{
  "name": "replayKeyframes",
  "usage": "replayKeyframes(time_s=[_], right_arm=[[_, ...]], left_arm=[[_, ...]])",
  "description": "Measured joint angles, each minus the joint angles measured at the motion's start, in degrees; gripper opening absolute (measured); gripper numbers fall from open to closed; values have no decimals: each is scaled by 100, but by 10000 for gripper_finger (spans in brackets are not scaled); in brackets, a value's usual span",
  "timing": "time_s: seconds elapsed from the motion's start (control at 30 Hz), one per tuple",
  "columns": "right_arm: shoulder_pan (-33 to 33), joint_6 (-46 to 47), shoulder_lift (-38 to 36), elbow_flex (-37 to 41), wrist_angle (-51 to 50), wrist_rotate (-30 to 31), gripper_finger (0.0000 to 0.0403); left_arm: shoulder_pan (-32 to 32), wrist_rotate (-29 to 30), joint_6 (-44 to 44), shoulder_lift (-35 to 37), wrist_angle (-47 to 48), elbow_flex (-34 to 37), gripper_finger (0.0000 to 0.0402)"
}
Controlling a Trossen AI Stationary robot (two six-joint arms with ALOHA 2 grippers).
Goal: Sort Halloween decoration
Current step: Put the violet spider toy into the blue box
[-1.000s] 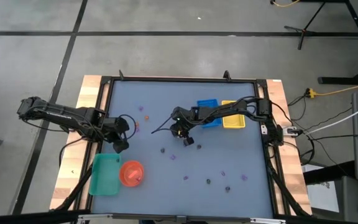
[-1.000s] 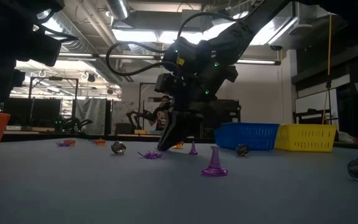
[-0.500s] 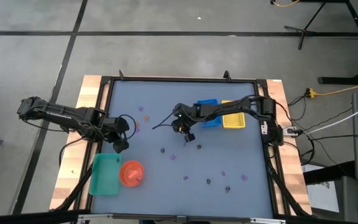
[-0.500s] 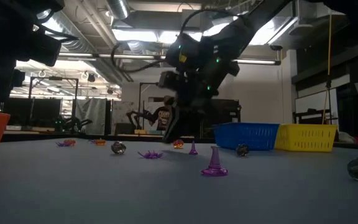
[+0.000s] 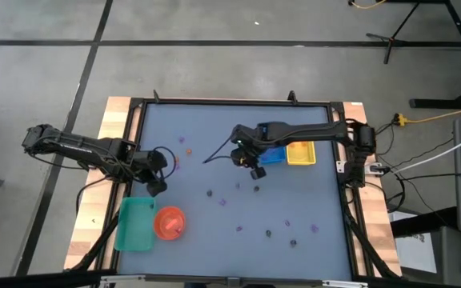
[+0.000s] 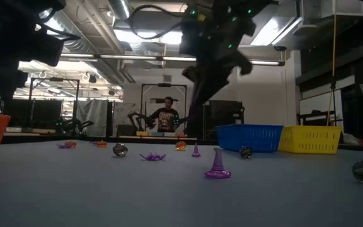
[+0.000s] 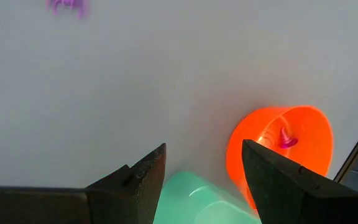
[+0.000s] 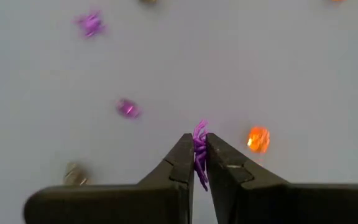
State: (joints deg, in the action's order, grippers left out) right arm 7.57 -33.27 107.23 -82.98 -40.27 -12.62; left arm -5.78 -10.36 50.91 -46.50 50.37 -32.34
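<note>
My right gripper should keep hold of the purple spider and move about 11 cm across, over the blue tray, and about 2 cm down before it lets go. The spider is hanging beside the tray's rim and would miss the tray if I let go now.
Small orange, purple and dark Halloween decoration pieces (image 5: 268,233) lie scattered on the grey table; in the low view a purple cone (image 6: 217,165) and a purple spider (image 6: 152,156) stand nearest. My right gripper (image 5: 255,169) hangs over the table's middle, just beside the blue tray (image 5: 267,133), shut on a purple spidery piece (image 8: 199,148). My left gripper (image 5: 155,188) waits open above the table near the orange bowl (image 7: 278,146), which holds a purple piece (image 7: 285,140). My right gripper pinches the purple spidery piece (image 8: 200,134) between its two fingers (image 8: 180,163), pointing down from above. The piece is lifted clear of the table, and its legs stick out past the fingertips.
The yellow tray (image 5: 300,152) sits beside the blue one at the table's far right. The green tray (image 5: 134,224) and orange bowl (image 5: 169,222) sit at the near left. Below my right gripper lie an orange piece (image 8: 258,139) and a purple one (image 8: 128,108). A person (image 6: 167,116) stands in the room behind.
My right gripper has risen from the table and moved toward the table's right and far side, nearer the blue tray. In the low view its fingers have left the table top, uncovering an orange piece behind where they were.
</note>
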Motion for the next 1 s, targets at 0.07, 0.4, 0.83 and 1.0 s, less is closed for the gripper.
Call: replayKeyframes(time_s=[0.07, 0.4, 0.83, 1.0], right_arm=[[0, 60, -147, -2, -281, 0, 33], [-4, 533, -478, -7, -1352, 308, 33], [-2, 933, -476, 613, -1697, 1110, 33], [-2, 938, -497, 616, -1682, 1455, 33]], left_arm=[[2, 55, -2, 1, -151, 0, 195], [0, 923, -14, 0, -1590, 0, 195], [1, 2314, -988, 0, -2705, 0, 195], [1, 2320, -1062, 0, -2720, 0, 195]])
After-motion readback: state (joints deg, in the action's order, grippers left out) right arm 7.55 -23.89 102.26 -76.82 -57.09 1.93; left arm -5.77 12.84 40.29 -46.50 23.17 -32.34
